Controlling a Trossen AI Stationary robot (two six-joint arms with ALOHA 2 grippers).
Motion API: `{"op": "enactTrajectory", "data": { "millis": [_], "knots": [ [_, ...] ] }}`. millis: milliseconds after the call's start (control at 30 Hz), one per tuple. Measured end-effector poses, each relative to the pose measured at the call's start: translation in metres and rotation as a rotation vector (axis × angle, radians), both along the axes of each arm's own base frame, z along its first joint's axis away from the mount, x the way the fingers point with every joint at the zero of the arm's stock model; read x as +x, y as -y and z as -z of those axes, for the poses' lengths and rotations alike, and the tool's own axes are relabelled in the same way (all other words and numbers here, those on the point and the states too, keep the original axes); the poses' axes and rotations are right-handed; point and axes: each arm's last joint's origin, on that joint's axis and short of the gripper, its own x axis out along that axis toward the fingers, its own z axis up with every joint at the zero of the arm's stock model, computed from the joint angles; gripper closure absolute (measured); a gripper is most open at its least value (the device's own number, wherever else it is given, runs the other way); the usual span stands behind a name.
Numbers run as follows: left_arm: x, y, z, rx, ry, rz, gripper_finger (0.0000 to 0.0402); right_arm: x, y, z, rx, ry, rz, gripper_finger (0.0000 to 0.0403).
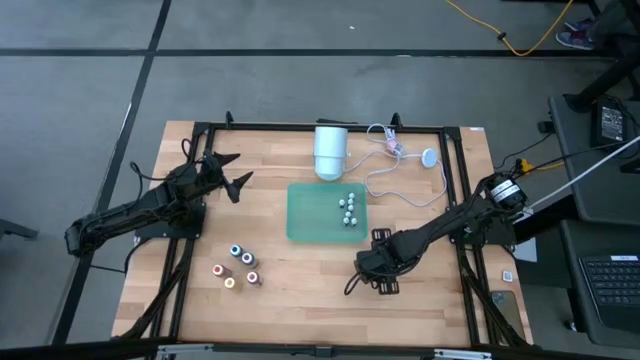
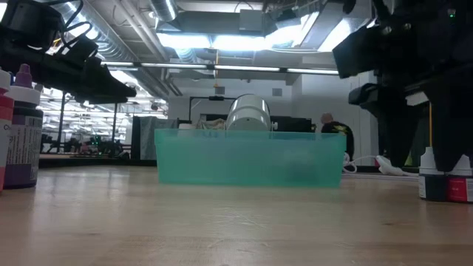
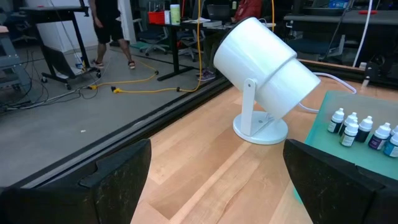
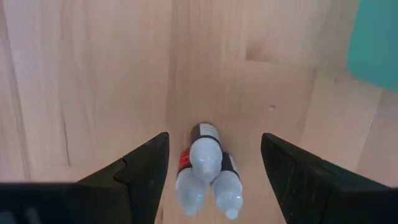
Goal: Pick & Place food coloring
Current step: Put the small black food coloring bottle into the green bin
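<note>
The robot's right gripper next needs to grab a bottle by its white cap [image 4: 205, 158], so that it can move the food coloring into the green tray [image 4: 373, 43].
Several larger bottles with blue, orange, red and white tops [image 1: 236, 266] stand upright on the table's near left; two of them show in the low view [image 2: 21, 133]. Several more small bottles [image 1: 348, 208] stand in the green tray [image 1: 305, 215]. Three white-topped bottles [image 4: 205, 171] stand together on the wood right of the tray's near corner. My right gripper [image 4: 214, 146] hangs over them, pointing down, open, with one finger on each side and touching none; it also shows in the high view [image 1: 372, 275]. My left gripper [image 1: 228, 172] is open and empty at the far left.
A large white cylinder on a stand [image 1: 330, 150] stands behind the tray, with a white cable [image 1: 400, 170] looping to its right. Black frame rails [image 1: 190, 240] run along the table's sides. Bare wood lies along the near edge.
</note>
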Motion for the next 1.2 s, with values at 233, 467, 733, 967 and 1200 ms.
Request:
{"op": "enactTrajectory", "data": {
  "millis": [233,467,733,967,1200],
  "knots": [
    [0.0000,0.0000,0.0000,0.000,0.000,0.000,0.0041,-0.0001,0.0001,0.0001,0.006,-0.005,0.004,0.0179],
    [0.0000,0.0000,0.0001,0.000,0.000,0.000,0.0041,-0.0001,0.0001,0.0001,0.009,-0.005,0.027,0.0217],
    [0.0000,0.0000,-0.0001,0.000,0.000,0.000,0.0041,-0.0005,-0.0003,0.0009,0.025,-0.011,0.031,0.0221],
    [0.0000,0.0000,0.0000,0.000,0.000,0.000,0.0041,-0.0051,0.0012,0.0086,0.044,-0.042,0.075,0.0222],
    [0.0000,0.0000,0.0001,0.000,0.000,0.000,0.0041,-0.0050,0.0011,0.0086,0.044,-0.040,0.075,0.0222]
  ]
}}
